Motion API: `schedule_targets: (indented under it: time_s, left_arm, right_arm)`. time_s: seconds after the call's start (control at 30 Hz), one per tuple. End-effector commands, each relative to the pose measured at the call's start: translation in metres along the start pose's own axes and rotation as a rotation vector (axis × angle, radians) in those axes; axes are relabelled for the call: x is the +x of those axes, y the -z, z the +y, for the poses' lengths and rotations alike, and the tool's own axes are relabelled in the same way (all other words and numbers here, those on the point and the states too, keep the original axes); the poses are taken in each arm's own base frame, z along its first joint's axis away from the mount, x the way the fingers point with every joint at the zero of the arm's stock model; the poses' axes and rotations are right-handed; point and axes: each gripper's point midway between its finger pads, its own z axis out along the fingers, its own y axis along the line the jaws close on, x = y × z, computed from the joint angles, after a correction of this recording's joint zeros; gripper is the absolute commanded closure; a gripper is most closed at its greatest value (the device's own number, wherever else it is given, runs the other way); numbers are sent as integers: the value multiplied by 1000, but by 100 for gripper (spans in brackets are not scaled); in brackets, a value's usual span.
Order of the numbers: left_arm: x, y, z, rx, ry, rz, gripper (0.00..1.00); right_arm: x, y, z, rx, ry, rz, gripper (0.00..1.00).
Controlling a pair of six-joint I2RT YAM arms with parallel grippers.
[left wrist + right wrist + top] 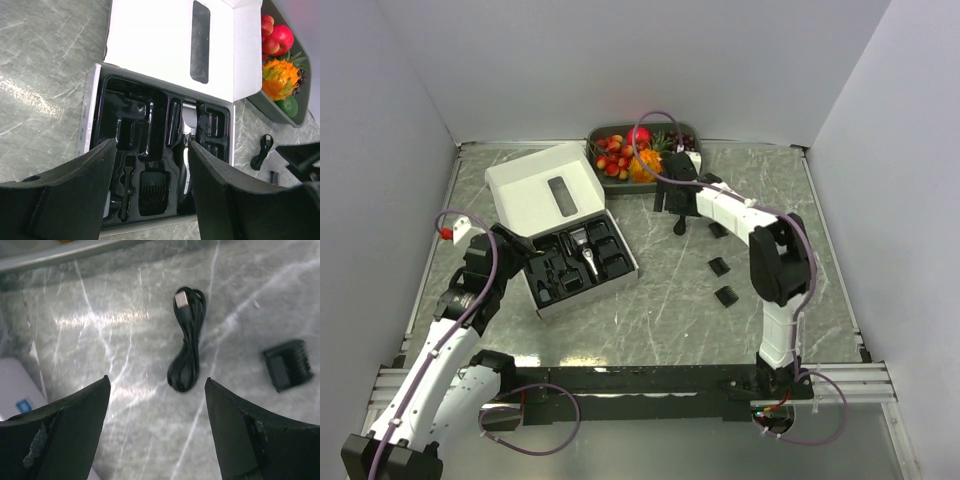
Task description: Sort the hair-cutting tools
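Observation:
My right gripper grabs the coiled black cable across its narrow middle [681,218] [191,343] next, keeping its loops bundled to sort it into the insert's pocket.
An open white box [538,186] holds a black moulded insert [582,262] with the slim black-and-silver hair clipper [186,150], a comb guard [152,192] and a small brush [126,182] in its pockets. My left gripper [152,146] hovers open over the insert's near end, nothing between its fingers. Three black comb guards [719,266] lie loose on the table to the right. My right gripper [157,382] stands open above bare table, just short of a coiled black cable [187,340]; one comb guard [289,365] lies to its right.
A grey tray of colourful fruit [685,128] stands at the back centre, close behind the right gripper [670,198]. The box's raised lid [165,45] lies beyond the insert. White walls enclose the table on three sides.

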Motion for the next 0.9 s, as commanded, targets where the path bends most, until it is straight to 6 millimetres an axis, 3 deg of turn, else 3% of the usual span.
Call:
schedule_targets:
  time_s: [0.0, 0.03, 0.07, 0.23, 0.7, 0.87]
  left_arm:
    - [1, 2, -4, 25, -16, -1, 35]
    - [2, 2, -4, 25, -17, 1, 35]
    - [2, 2, -5, 27, -18, 3, 35]
    - [5, 1, -4, 34, -18, 8, 35]
    - [9, 0, -10, 53, -21, 23, 35]
    - [6, 2, -10, 58, -18, 14, 35]
  right_arm:
    - [-20, -18, 11, -39, -56, -2, 16]
    - [-14, -29, 9, -20, -53, 24, 16]
    - [-22, -30, 10, -18, -62, 14, 16]
    - [-18, -45, -4, 45, -73, 44, 17]
    - [10, -58, -21, 112, -42, 137, 22]
    - [7, -64, -20, 114, -54, 148, 25]
